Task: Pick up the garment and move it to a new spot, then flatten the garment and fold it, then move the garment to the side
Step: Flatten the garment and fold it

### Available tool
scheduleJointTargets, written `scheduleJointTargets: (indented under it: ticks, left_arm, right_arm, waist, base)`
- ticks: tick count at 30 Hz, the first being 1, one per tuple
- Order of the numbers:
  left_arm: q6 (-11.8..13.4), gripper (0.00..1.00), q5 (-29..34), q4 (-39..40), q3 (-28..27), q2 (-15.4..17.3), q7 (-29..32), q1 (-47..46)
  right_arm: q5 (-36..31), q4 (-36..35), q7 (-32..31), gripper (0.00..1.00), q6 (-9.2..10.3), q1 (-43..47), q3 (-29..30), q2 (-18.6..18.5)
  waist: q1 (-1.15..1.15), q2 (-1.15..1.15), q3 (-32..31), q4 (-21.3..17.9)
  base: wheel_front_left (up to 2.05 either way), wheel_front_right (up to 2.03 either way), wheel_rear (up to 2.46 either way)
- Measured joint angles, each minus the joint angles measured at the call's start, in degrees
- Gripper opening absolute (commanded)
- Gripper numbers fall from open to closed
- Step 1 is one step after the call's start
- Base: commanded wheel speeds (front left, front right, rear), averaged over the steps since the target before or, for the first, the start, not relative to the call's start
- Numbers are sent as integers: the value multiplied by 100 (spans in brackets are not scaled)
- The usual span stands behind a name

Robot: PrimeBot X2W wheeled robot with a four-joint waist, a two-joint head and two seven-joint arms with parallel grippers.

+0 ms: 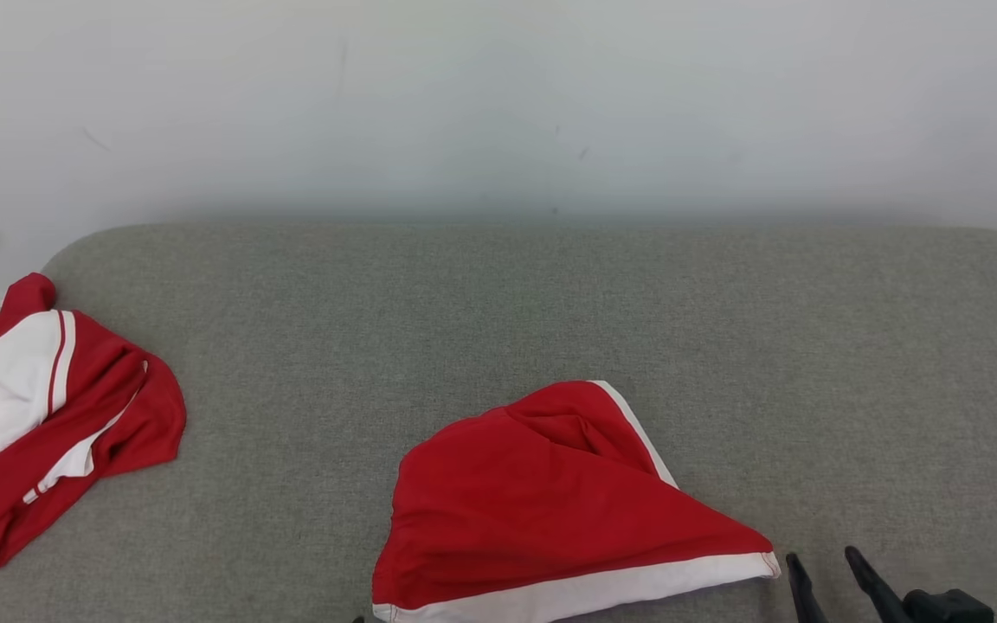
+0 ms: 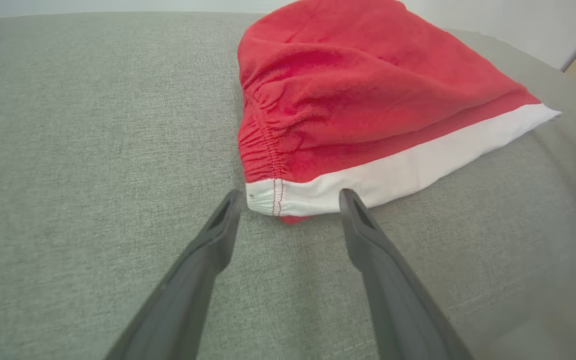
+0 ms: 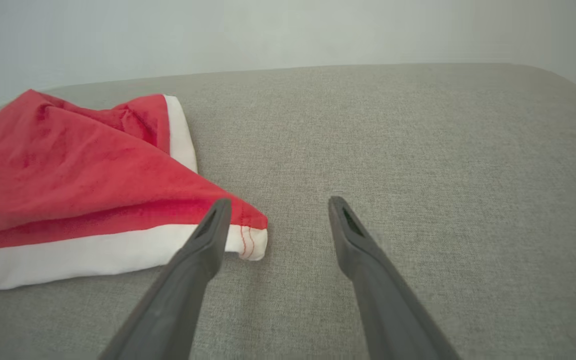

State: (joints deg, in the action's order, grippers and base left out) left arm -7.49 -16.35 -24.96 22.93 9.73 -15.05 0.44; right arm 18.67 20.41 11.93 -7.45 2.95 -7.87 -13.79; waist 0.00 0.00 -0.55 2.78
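Note:
The garment's red cloth [image 1: 526, 498] is lying loose in a wide heap, so next my left gripper needs to pinch its white gathered corner [image 1: 386, 612], where a narrow fold sticks out.
The garment [image 1: 550, 502] is red with a white hem band and lies crumpled near the front edge of the grey cushioned surface [image 1: 498, 303]. My right gripper [image 1: 821, 555] stands open just right of the garment's right corner. In the right wrist view the right gripper [image 3: 279, 201] is open, and the garment [image 3: 68, 175] has its stitched corner just inside the left finger. In the left wrist view my left gripper [image 2: 289, 194] is open, its fingertips at the white hem on the gathered left end of the garment [image 2: 368, 90]. Neither gripper holds anything.
A second red-and-white garment [image 1: 57, 415] lies bunched at the far left edge of the surface. A pale wall [image 1: 498, 104] rises behind. The grey cushion stretches bare to the right and behind the central garment.

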Motion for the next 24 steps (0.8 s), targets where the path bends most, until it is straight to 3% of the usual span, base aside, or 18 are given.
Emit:
scheduleJointTargets:
  ticks: [16,24]
  left_arm:
    - [-1,100,-549,-761,776,425,1,-873]
    - [-1,100,-977,-1252,1262,460,0,-1366]
  right_arm:
    - [352,1369,272,100,0,-797,-702,54]
    - [571,1846,301,100,0,-1150,-1016,76]
  waist:
    - [0,0,134,11]
    - [0,0,275,-7]
  base:
    - [0,0,0]
    - [0,0,0]
